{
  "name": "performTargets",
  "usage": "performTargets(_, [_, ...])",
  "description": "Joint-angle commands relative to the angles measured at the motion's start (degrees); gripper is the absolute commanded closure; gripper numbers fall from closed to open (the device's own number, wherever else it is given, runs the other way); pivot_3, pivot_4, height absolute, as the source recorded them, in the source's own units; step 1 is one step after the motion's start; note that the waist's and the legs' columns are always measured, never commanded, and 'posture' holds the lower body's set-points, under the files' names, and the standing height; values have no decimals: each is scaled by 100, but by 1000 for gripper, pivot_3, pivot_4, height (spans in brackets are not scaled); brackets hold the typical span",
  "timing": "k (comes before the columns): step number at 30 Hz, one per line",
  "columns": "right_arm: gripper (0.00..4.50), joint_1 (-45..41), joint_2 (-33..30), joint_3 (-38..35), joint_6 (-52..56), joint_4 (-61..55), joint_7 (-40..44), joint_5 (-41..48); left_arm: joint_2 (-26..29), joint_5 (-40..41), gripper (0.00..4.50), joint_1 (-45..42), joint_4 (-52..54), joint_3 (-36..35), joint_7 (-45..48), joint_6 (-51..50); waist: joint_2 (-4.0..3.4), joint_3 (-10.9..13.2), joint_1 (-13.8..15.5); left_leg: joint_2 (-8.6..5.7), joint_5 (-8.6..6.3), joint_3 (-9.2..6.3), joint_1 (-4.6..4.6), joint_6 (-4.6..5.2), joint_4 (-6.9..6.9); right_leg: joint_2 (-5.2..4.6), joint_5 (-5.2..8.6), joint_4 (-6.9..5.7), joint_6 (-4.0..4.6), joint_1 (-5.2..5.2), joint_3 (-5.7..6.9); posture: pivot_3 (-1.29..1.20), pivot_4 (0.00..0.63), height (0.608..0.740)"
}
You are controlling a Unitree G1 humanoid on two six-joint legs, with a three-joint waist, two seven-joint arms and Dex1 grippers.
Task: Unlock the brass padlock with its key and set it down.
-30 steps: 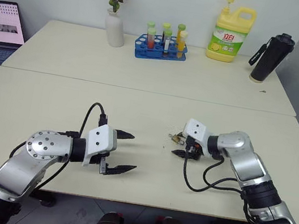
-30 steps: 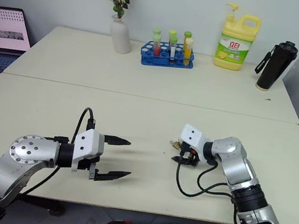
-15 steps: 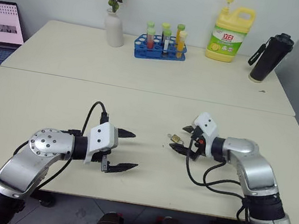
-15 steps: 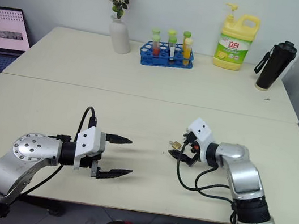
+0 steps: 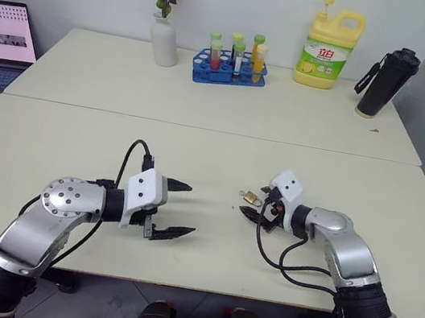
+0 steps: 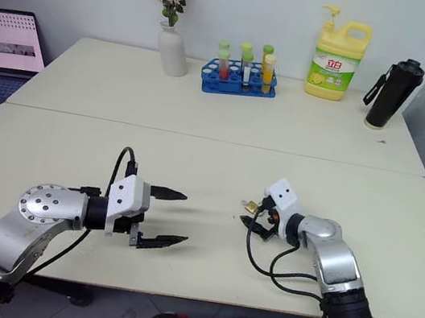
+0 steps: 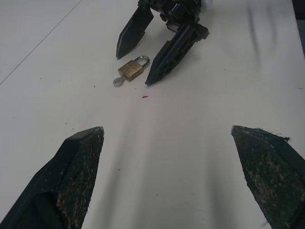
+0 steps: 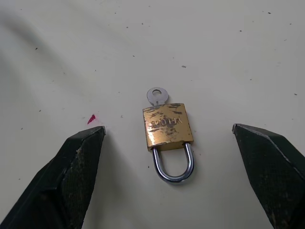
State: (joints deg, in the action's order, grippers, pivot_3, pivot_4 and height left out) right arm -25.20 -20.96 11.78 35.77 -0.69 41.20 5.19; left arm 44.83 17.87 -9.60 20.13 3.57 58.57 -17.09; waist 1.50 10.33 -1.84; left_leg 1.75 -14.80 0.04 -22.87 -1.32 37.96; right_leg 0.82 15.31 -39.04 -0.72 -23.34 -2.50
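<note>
The round head of the key [image 5: 243,193] is the only part that sticks out, so my left gripper next needs to grip it to unlock the brass padlock [image 5: 251,198].
The brass padlock [image 8: 167,128] lies flat on the cream table [image 5: 196,156], right of centre, with its silver shackle [image 8: 174,167] seated in the body. The key [image 8: 157,95] sticks out of the body's other end, only its round head showing. My right gripper [image 5: 256,202] is open low over the table, a finger on each side of the padlock and neither touching it. My left gripper [image 5: 190,209] hovers open and empty some way to the left, pointing toward the padlock [image 7: 132,68] and the key [image 7: 118,82].
Along the far edge stand a white vase with dried flowers [image 5: 164,41], a blue rack of test tubes [image 5: 230,62], a yellow detergent bottle [image 5: 327,48] and a black bottle [image 5: 386,71]. A laptop [image 5: 1,34] sits far left. A seam [image 5: 201,128] crosses the table.
My right wrist has rolled and dipped slightly, so its open fingers now straddle the padlock. The padlock lies where it was. The left arm has edged slightly toward the far side of the table.
</note>
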Motion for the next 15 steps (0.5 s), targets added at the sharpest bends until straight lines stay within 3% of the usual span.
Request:
performTargets(1, [9, -78, 18, 60, -299, 43, -7, -21, 14, -4, 0, -92, 87, -6, 15, 31, 0, 0, 0, 0, 0, 0, 0, 0, 0, 0, 0, 0, 0, 0, 0, 0, 150, 740])
performTargets(4, [9, -91, 51, 99, -410, 206, -48, -20, 10, -2, 0, -94, 101, 7, 15, 19, 0, 0, 0, 0, 0, 1, 0, 0, 0, 0, 0, 0, 0, 0, 0, 0, 150, 740])
performTargets(7, [600, -110, 10, 165, -476, 331, -44, -90, 29, -5, 0, -101, 100, 14, 17, 24, 0, 0, 0, 1, 0, 0, 1, 0, 0, 1, 0, 0, 0, 0, -1, 0, 150, 740])
performTargets(15, [3425, -126, -106, 240, -662, 447, 8, -180, -17, -24, 0, -109, 131, 4, -107, 4, 1, -1, 0, 1, 0, 0, 2, 0, 1, 0, 0, 0, 0, 2, -1, 0, 150, 740])
